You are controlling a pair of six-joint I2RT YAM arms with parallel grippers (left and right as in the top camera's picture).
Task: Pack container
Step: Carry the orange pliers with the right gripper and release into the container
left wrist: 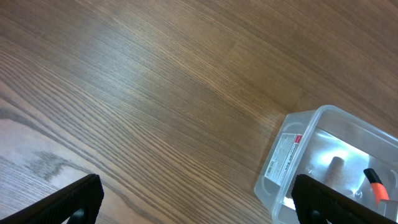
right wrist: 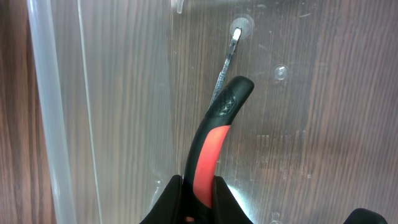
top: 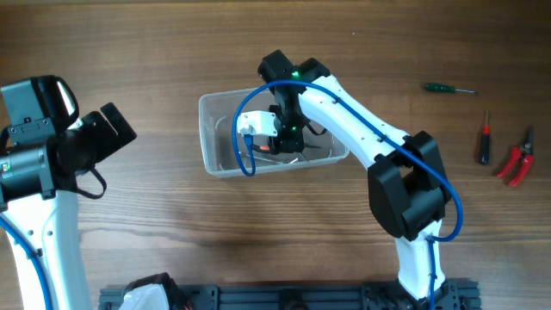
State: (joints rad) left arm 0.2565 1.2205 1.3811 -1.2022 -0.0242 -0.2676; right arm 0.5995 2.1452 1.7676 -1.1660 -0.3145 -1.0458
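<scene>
The right gripper should release the hand tool: the container's bottom is just below the handle of the hand tool point(right wrist: 214, 124), so it would end there.
The container point(top: 208, 138) is a clear, lidless plastic tub at the table's middle. My right gripper point(top: 288, 138) reaches down inside it. In the right wrist view the right gripper point(right wrist: 198, 194) is shut on the curved red-and-black handle of a hand tool point(right wrist: 214, 124), held just over the tub's floor next to the tub wall point(right wrist: 43, 93). A thin metal shaft point(right wrist: 227, 62) lies behind the handle. My left gripper point(top: 116, 129) is open and empty at the table's left. In the left wrist view the left gripper point(left wrist: 199, 199) hovers over bare wood, with the container's corner point(left wrist: 292, 149) to its right.
A green-handled screwdriver point(top: 448, 88), a small red-and-black screwdriver point(top: 485, 138) and red-handled pliers point(top: 516, 159) lie at the table's right. A dark rail point(top: 284, 297) runs along the front edge.
</scene>
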